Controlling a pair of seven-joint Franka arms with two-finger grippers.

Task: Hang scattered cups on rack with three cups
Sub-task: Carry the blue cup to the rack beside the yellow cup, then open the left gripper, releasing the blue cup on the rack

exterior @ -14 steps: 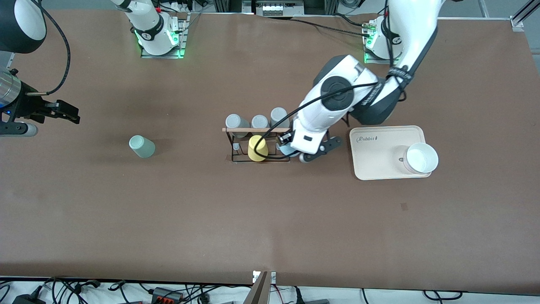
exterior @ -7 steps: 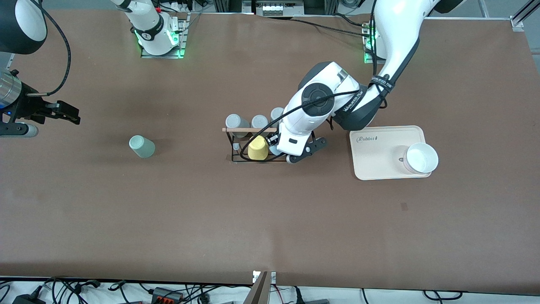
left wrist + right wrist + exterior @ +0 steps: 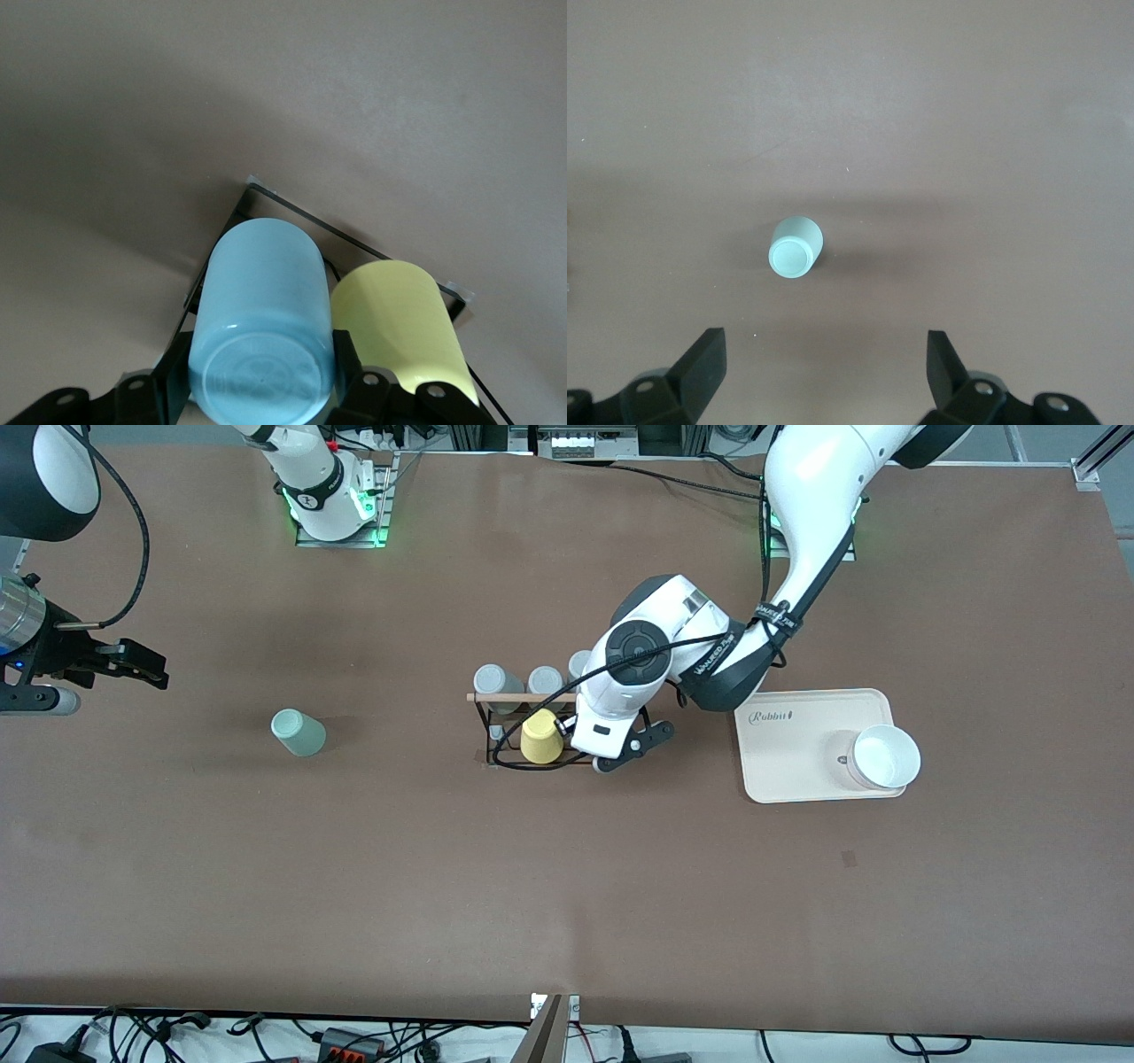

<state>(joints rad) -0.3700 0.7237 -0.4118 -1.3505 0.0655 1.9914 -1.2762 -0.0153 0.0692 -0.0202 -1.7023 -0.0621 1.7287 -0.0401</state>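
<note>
I should open my left gripper now and release the cup, because the light blue cup point(image 3: 261, 301) is inside the rack point(image 3: 310, 212), next to the yellow cup in the left wrist view.
My left gripper point(image 3: 259, 367) is shut on the light blue cup point(image 3: 261, 292), held bottom toward the camera over the rack point(image 3: 292, 208) right beside the yellow cup point(image 3: 399, 319). In the front view the left hand point(image 3: 611, 726) covers the blue cup at the rack's point(image 3: 485, 735) end toward the left arm. The pale mint green cup point(image 3: 298, 732) stands upside down on the table toward the right arm's end. It also shows in the right wrist view point(image 3: 796, 249). My right gripper point(image 3: 146, 666) is open and empty point(image 3: 822, 372), over the table, apart from the mint cup.
Three grey cups point(image 3: 490, 680) point(image 3: 545, 680) point(image 3: 580, 662) sit on the rack's pegs farther from the front camera, the yellow cup point(image 3: 541, 737) on a nearer peg. A cream tray point(image 3: 797, 762) with a white bowl point(image 3: 886, 757) lies toward the left arm's end.
My left arm has carried the blue cup toward the right arm's end, in over the rack up to the yellow cup. The right arm has not moved.
</note>
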